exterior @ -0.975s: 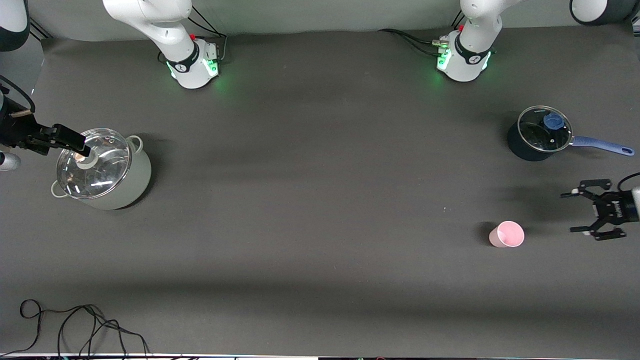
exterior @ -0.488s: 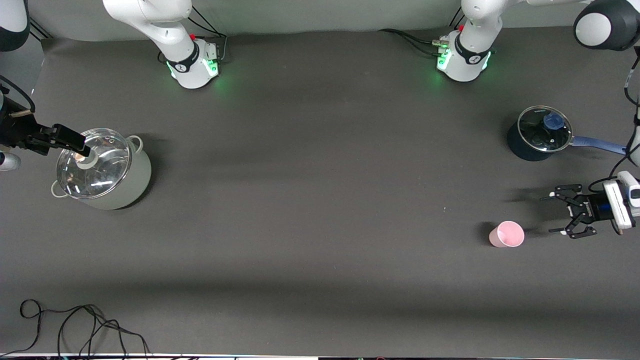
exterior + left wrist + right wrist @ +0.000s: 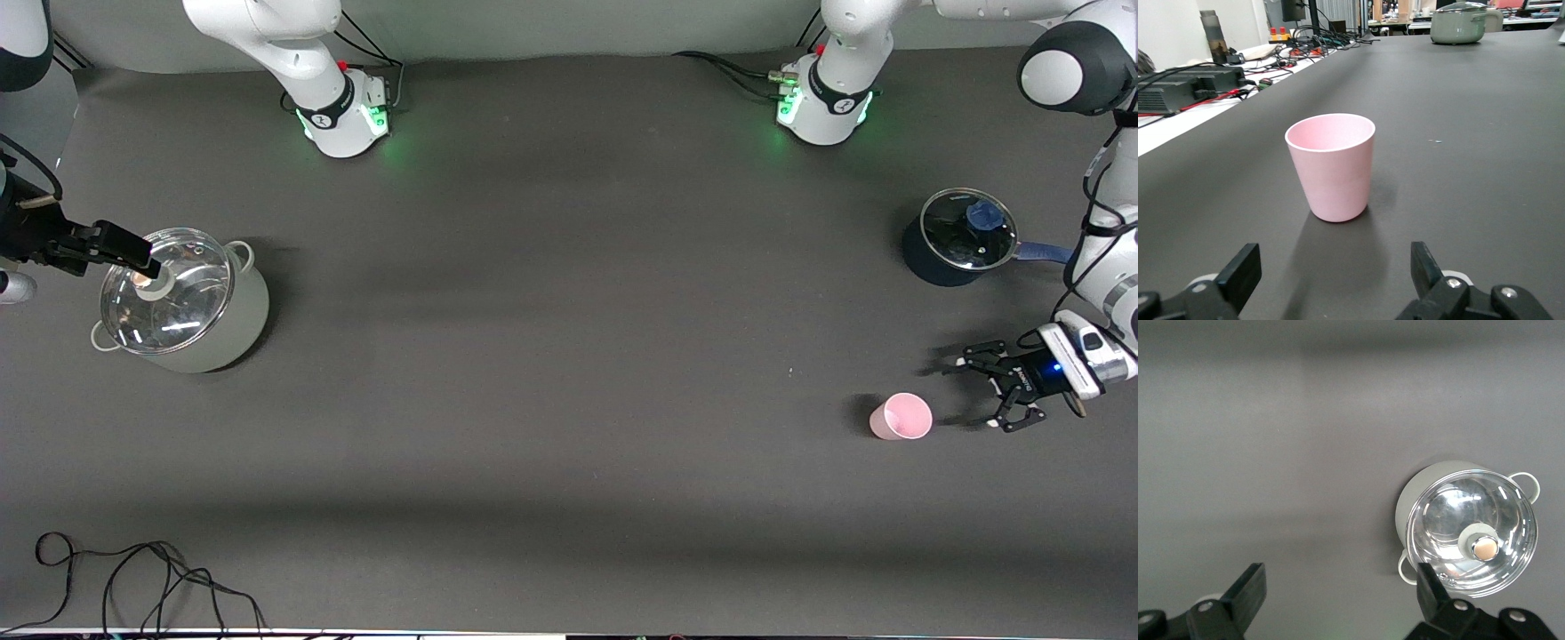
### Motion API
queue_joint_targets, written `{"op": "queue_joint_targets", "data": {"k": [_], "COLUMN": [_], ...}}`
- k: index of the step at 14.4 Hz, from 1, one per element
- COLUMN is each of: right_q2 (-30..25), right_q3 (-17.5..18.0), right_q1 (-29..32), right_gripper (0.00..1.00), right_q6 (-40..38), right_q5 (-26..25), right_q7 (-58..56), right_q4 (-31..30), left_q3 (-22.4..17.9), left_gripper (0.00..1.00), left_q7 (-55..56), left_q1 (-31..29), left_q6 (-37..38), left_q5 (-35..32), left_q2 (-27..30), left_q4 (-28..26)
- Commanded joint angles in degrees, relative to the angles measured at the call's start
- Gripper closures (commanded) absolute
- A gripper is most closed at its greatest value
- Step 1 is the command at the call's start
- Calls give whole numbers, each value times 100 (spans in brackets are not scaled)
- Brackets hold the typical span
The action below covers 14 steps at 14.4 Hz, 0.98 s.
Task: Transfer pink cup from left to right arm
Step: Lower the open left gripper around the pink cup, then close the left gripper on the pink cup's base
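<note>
My left gripper is to grab the pink cup by its lower body (image 3: 881, 422) (image 3: 1337, 193) next. The cup's rim then stays free for my right gripper.
The pink cup (image 3: 901, 417) stands upright and empty on the dark table toward the left arm's end. In the left wrist view the cup (image 3: 1331, 167) is straight ahead of the jaws, apart from them. My left gripper (image 3: 967, 396) is open and empty, low over the table beside the cup, its jaws facing the cup; in its own view the left gripper (image 3: 1336, 267) has its fingers spread wider than the cup. My right gripper (image 3: 133, 253) is open and empty, up in the air by the grey pot; in its own view the pot is on the right, just ahead of the right finger.
A grey-green pot with a glass lid (image 3: 178, 302) stands at the right arm's end and shows in the right wrist view (image 3: 1468, 533). A dark blue saucepan with a glass lid (image 3: 960, 238) stands farther from the front camera than the cup. Loose cables (image 3: 133, 578) lie at the table's front edge.
My left gripper has moved toward the pink cup and come lower, staying open. The cup has not moved. The right arm has not moved.
</note>
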<state>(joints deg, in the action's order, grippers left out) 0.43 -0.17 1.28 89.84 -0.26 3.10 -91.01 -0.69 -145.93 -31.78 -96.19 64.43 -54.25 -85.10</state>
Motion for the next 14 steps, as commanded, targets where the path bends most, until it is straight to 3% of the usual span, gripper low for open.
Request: {"op": "queue_joint_targets", "data": {"k": [1, 14], "right_q2": [63, 45], "right_q3": [-18, -27], "right_q1": [-5, -5], "right_gripper": [0, 0], "right_q6": [-72, -81], "right_q5": [105, 96], "right_q7": [15, 6], "right_q4": [127, 118], "left_q3": [34, 446], "left_gripper": [0, 0], "left_q7": [-278, -252], "left_q1": [127, 356], "left_q6": [-216, -725], "left_q5": [271, 650], "left_q2": [37, -103], "left_q4": [-225, -595]}}
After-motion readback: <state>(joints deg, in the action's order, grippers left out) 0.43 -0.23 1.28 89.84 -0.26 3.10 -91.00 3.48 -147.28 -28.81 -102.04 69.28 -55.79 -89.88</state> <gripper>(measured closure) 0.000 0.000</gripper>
